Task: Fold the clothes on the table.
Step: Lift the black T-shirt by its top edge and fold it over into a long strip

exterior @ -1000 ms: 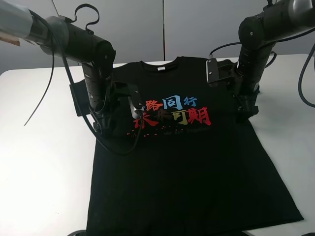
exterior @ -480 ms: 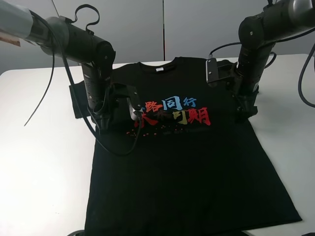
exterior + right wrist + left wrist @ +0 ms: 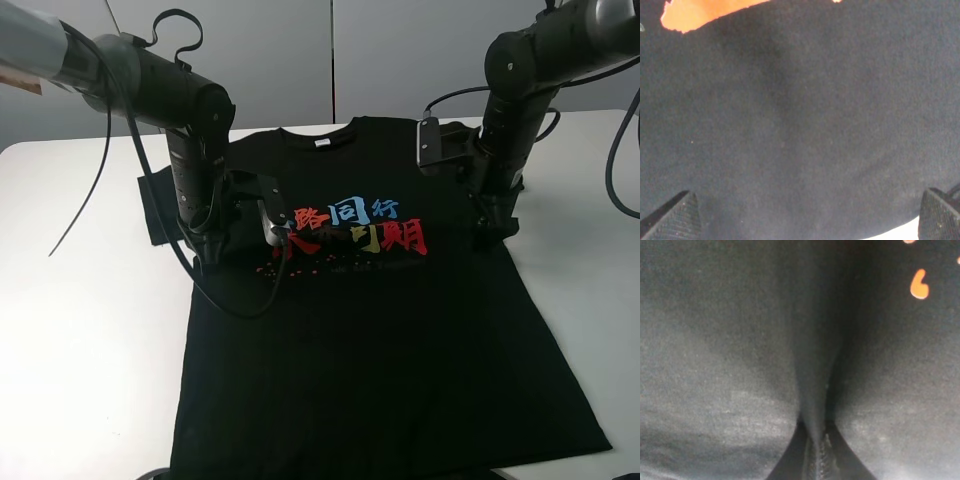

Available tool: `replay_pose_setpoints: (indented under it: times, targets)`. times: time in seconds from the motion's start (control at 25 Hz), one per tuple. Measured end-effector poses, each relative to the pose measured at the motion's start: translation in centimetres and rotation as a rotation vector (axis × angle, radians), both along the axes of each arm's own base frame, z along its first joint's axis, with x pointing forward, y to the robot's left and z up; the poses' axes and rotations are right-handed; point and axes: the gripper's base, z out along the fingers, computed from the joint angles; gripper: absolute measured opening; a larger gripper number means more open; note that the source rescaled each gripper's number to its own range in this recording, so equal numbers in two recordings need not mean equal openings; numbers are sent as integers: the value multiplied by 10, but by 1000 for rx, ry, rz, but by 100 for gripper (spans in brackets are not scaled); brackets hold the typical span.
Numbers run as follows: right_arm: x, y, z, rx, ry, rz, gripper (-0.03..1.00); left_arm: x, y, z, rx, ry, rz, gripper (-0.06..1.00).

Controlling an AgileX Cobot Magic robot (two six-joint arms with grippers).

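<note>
I need to grab the black T-shirt's side below the sleeve (image 3: 492, 243) with my right gripper next, to fold the shirt into a long strip together with my left gripper.
A black T-shirt (image 3: 380, 340) with red, blue and yellow characters on the chest lies flat on the white table (image 3: 80, 330), collar toward the back. My left gripper (image 3: 205, 262) points down at the shirt's left side below the sleeve. In the left wrist view it (image 3: 815, 460) is shut on a pinched ridge of the black cloth (image 3: 740, 365). My right gripper (image 3: 490, 238) points down at the shirt's right side below the armpit. In the right wrist view it (image 3: 805, 215) is open wide, and both fingertips (image 3: 672, 217) rest against the cloth (image 3: 805, 110).
The shirt's left sleeve (image 3: 155, 205) spreads out on the table behind my left arm. The hem reaches the table's front edge (image 3: 560, 462). Bare table shows on the far left and at the far right (image 3: 600, 250). Cables hang from both arms.
The shirt's lower half and hem have slid slightly to the left. My right gripper has shifted a little left. My left gripper has closed on the cloth.
</note>
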Motion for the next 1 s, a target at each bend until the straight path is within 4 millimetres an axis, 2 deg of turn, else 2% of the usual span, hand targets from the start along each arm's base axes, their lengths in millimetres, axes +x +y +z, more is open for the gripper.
replay_pose_setpoints:
  times: [0.4, 0.64, 0.8, 0.92, 1.0]
  targets:
    - [1, 1, -1, 5, -6, 60, 93, 0, 0, 0, 3, -1, -1, 0]
    - [1, 2, -17, 8, 35, 86, 93, 0, 0, 0, 3, -1, -1, 0]
    - [1, 2, -18, 9, 35, 101, 92, 0, 0, 0, 4, -2, -2, 0]
    - [1, 2, -18, 12, 29, 106, 83, 0, 0, 0, 4, -2, -2, 0]
    - [2, 3, -18, 14, 25, 112, 68, 0, 0, 0, 4, -2, -2, 0]
